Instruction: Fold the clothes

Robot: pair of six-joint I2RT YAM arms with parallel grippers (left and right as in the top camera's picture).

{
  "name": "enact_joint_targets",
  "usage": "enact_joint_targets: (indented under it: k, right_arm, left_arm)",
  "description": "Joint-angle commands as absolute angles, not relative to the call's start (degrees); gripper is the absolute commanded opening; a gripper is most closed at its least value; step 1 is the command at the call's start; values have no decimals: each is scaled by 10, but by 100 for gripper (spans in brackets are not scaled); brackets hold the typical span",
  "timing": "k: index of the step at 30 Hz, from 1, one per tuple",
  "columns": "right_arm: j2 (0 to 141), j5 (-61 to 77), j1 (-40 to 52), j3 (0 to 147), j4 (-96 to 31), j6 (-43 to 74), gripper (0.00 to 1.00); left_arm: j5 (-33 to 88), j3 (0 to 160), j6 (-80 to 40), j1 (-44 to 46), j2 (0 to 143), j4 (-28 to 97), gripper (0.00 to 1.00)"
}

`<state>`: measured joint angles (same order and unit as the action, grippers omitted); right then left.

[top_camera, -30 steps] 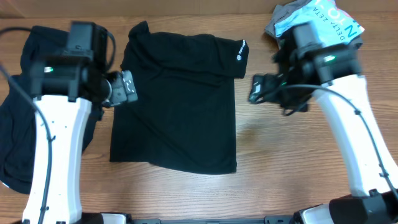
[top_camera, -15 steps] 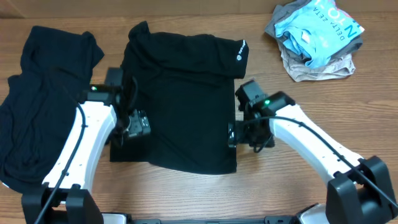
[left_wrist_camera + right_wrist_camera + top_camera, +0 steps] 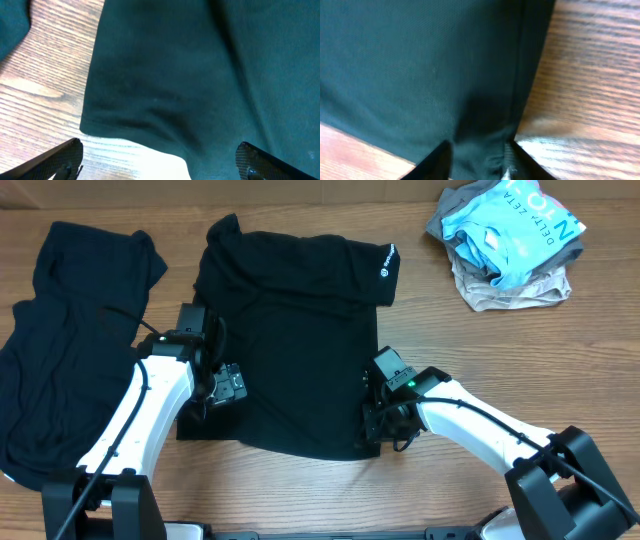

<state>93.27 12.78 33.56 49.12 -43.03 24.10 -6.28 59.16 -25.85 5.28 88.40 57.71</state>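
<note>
The black shirt point(image 3: 290, 330) needs to be folded, so my left gripper should next grab the shirt's left side near its far end. Then it should pull that side to the left.
A black shirt point(image 3: 290, 330) lies spread flat in the middle of the wooden table, its small white logo at the upper right. My left gripper point(image 3: 232, 385) hovers over the shirt's near left corner, jaws wide open. In the left wrist view the left gripper point(image 3: 160, 162) straddles the hem of the shirt point(image 3: 175, 75) with nothing pinched. My right gripper point(image 3: 372, 425) sits at the near right corner. The right wrist view shows the right gripper point(image 3: 477, 165) with its fingers drawn in on bunched cloth at the shirt's point(image 3: 420, 65) side seam.
A second black garment point(image 3: 60, 350) lies crumpled at the left side of the table. A heap of light blue printed and beige clothes point(image 3: 510, 240) sits at the far right corner. Bare wood point(image 3: 500, 360) shows to the right of the shirt.
Both arms have swung down from the shirt's sides to its near corners. The right gripper's jaws have drawn together on the shirt's edge; the left stayed wide open.
</note>
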Motion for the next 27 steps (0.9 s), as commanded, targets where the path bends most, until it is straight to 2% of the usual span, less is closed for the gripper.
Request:
enact_joint_targets:
  k: [1,4,5,7,8,15,19,27]
  right_arm:
    - [931,130,341,459,-398,274,32]
    - [935,128,341,442,-382,288,29]
    - [935,125,341,436,-378,296,25]
    - [934,100,339,434,-382,328,6]
    - [934,88,336,435,-387,342,4]
    - [872,63,210,466,-502,369,4]
    - [821,59,79,469,-559,351,4]
    - [792,91,-173,474,-573,257,5]
  left_arm:
    - [-81,591,-268,55,872,574,100]
    - [-86,591,-268,55,872,571,100]
    - [-86,591,-268,55,872,569,100]
    - [-86,591,-268,55,872,568,100]
    - [-86,591,-268,55,872,567,100]
    - [-86,592,-257,56,872,558,100]
    - [-85,593,-257,55,872,551,100]
    - [-74,602,-226,56,872,509,100]
